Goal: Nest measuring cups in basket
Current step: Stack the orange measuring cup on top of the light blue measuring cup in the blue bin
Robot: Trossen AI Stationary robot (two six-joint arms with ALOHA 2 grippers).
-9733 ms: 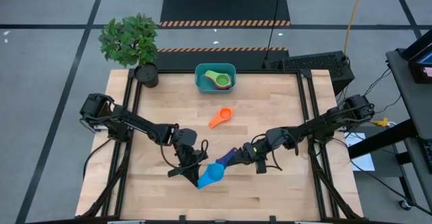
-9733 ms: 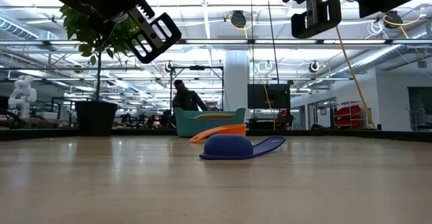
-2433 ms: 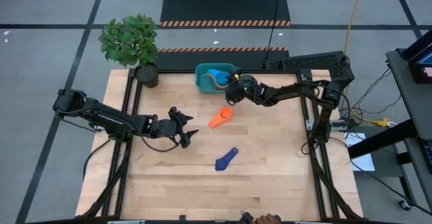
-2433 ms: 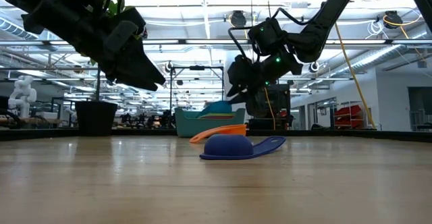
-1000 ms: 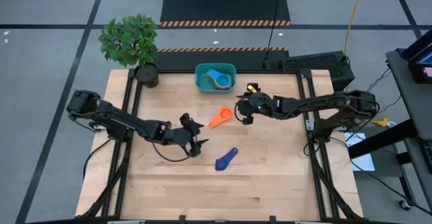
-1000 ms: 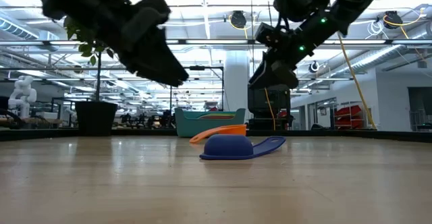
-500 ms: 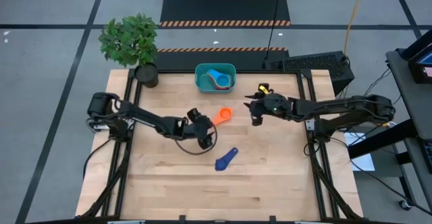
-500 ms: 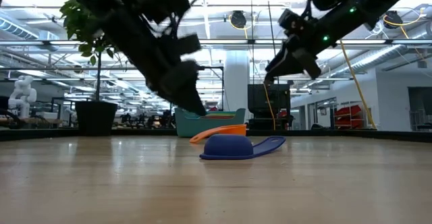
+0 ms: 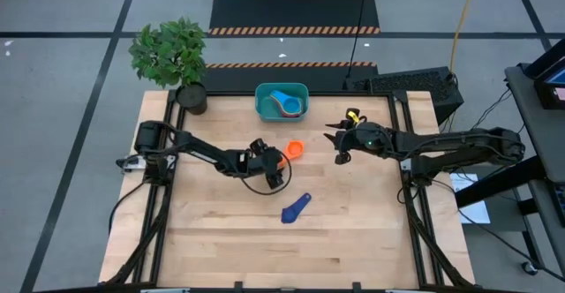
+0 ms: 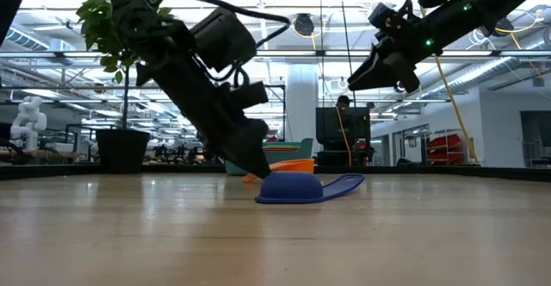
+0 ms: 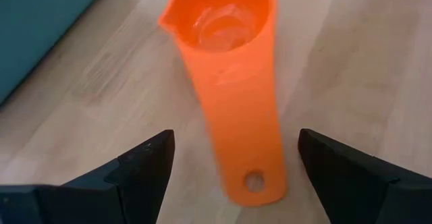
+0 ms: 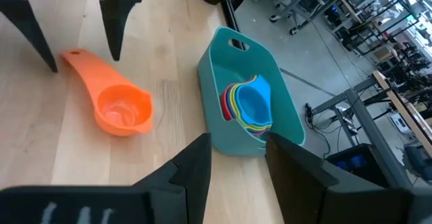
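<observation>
The orange measuring cup needs to nest in the teal basket, so my left gripper should next grab the cup by its handle.
An orange measuring cup lies upright on the table, handle end toward my left gripper. That gripper is open and low over the table. Its fingers stand on either side of the handle without touching it. A dark blue cup lies upside down nearer the front. The teal basket at the far edge holds several nested cups, a light blue one on top. My right gripper hangs open and empty above the table, right of the orange cup.
A black plant pot with a leafy plant stands at the far left corner, left of the basket. Bare wood lies along the table's front and on its right half.
My left gripper has moved down and toward the table's right and far side, onto the orange cup, and has opened; its fingers now flank the handle. My right gripper has moved toward the table's right and near side, away from the basket. The light blue cup has moved into the basket.
</observation>
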